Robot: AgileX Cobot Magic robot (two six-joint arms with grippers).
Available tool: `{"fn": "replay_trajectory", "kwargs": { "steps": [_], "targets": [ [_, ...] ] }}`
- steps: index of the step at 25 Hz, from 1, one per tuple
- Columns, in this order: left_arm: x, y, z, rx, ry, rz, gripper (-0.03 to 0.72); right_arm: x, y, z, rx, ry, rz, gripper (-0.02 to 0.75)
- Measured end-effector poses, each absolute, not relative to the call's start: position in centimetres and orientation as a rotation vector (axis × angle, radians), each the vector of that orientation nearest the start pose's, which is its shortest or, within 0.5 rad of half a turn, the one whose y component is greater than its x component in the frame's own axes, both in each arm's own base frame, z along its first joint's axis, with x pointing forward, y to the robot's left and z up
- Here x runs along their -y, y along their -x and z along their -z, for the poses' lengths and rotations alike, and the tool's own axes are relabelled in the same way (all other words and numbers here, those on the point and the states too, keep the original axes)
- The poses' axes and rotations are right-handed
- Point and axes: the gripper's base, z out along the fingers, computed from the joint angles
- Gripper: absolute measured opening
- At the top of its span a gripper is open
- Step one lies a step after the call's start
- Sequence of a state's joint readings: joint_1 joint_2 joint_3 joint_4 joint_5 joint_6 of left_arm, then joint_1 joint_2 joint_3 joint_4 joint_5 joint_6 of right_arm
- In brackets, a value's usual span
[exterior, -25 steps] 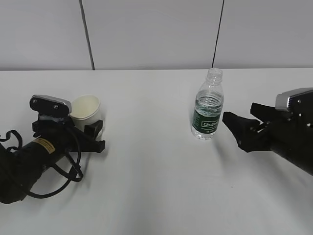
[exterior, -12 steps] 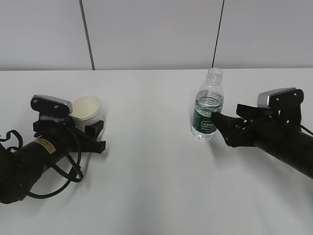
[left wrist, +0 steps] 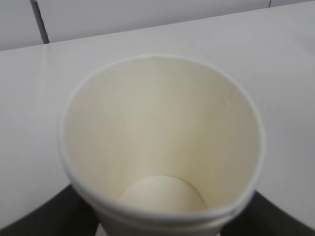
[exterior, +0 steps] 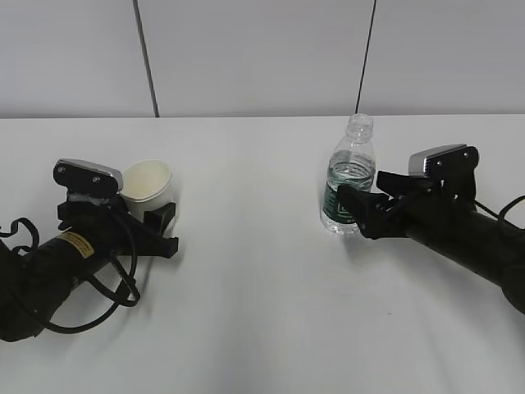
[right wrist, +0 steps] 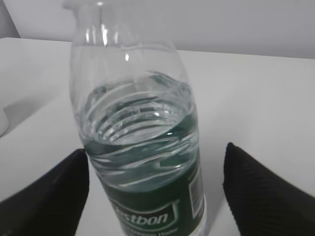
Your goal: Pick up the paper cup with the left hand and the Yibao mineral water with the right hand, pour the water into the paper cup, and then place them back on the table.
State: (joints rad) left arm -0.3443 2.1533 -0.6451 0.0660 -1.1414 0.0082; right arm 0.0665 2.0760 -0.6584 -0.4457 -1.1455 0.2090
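Note:
I should grab the Yibao bottle by its green-labelled body (exterior: 343, 197) with my right gripper, so that the Yibao bottle's opening (exterior: 360, 121) stays free to pour.
The white paper cup (exterior: 147, 184) stands at the left of the table (exterior: 262, 279), between the fingers of my left gripper (exterior: 152, 215). In the left wrist view the cup (left wrist: 162, 137) fills the frame, empty and cream inside, and black fingers (left wrist: 44, 211) press its lower sides; the left gripper (left wrist: 167, 219) looks shut on it. The Yibao mineral water bottle (exterior: 350, 182) stands upright and uncapped, partly full. My right gripper (exterior: 362, 205) is open around its green label. In the right wrist view the bottle (right wrist: 140, 142) stands between the fingers of the right gripper (right wrist: 155, 164), with a gap on the right side.
A pale wall with two dark vertical seams (exterior: 146, 61) rises behind the table's far edge. Black cables (exterior: 115, 283) loop beside the left arm on the tabletop.
My right gripper has moved left across the table until its open fingers flank the bottle. The left gripper and cup have shifted very slightly to the right together.

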Motion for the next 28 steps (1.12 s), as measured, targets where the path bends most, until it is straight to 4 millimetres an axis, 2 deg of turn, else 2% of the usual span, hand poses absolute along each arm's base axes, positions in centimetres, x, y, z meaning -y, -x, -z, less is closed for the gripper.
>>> {"fn": "replay_trajectory", "kwargs": {
  "steps": [16,28],
  "targets": [
    [11.9,-31.2,-6.8,-1.816,-0.404,0.276,0.412,-6.6,-36.0,-8.3,-1.727,0.383,-0.487,0.627],
    [12.0,-31.2,-6.8,-1.813,-0.419,0.285,0.412,-6.7,-36.5,-8.2,-1.717,0.396,-0.496,0.616]
  ]
}}
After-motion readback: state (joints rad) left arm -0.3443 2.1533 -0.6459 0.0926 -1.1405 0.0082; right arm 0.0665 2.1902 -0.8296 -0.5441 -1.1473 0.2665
